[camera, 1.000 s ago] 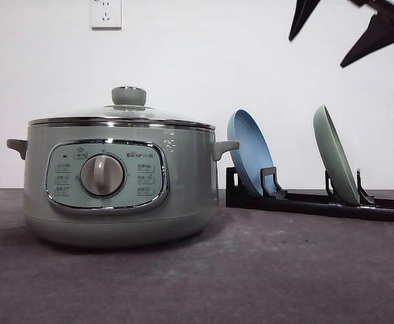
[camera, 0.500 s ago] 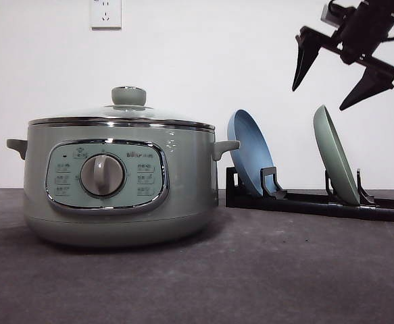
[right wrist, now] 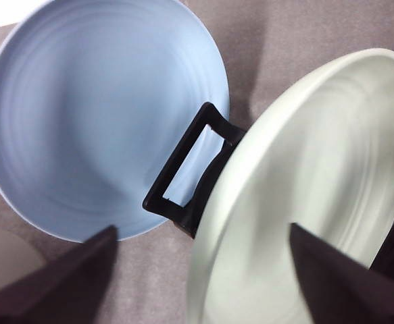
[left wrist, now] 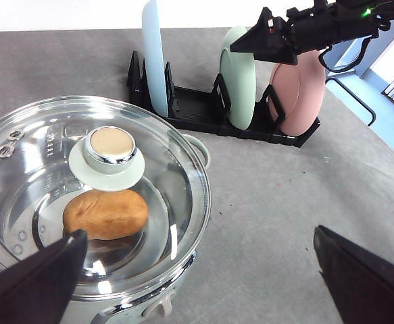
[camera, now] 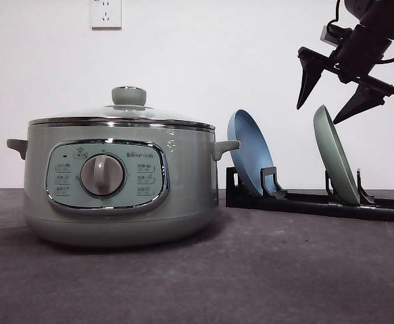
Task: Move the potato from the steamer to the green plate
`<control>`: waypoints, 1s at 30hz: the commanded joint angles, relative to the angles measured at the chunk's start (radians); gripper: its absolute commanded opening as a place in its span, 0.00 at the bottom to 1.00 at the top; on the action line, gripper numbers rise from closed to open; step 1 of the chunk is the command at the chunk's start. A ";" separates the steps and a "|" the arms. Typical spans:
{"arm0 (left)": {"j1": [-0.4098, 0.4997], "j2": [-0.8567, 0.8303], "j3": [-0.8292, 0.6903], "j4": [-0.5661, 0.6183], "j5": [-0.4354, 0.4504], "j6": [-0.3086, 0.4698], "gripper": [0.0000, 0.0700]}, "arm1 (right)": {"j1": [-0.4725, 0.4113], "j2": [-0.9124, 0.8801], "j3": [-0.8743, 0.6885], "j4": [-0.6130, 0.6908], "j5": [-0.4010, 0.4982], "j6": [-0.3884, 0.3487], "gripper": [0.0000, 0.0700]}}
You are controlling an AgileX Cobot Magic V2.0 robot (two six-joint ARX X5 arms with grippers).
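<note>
My right gripper grabs the green plate by its upper rim (camera: pixel 323 111) next, since the black rack closes in the plate's lower edge.
The potato (left wrist: pixel 105 214) lies inside the sage-green steamer (camera: pixel 115 182), seen through its closed glass lid (left wrist: pixel 82 196) with the green knob (camera: pixel 128 96). My left gripper (left wrist: pixel 200 235) hovers open, with the lid on the left in its wrist view. The green plate (camera: pixel 335 158) stands on edge in a black rack (camera: pixel 318 202) to the right of the steamer. My right gripper (camera: pixel 319 111) hangs open just above the green plate's upper rim, its fingers partly spread. In the right wrist view the green plate (right wrist: pixel 318 189) is close below the right gripper (right wrist: pixel 203 231).
A blue plate (camera: pixel 251 158) stands in the rack's left slot, next to the steamer's handle. A pink plate (left wrist: pixel 301 94) stands in the slot beyond the green one. The grey tabletop (camera: pixel 284 270) lies in front of the rack. A wall socket (camera: pixel 105 13) sits high behind the steamer.
My right gripper has come down from the top edge of the front view to just above the green plate's rim, still open. Steamer, lid and plates have not moved.
</note>
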 commanded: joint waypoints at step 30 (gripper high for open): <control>-0.004 0.007 0.020 -0.011 0.005 0.016 1.00 | 0.005 -0.075 0.042 0.029 -0.061 0.072 0.01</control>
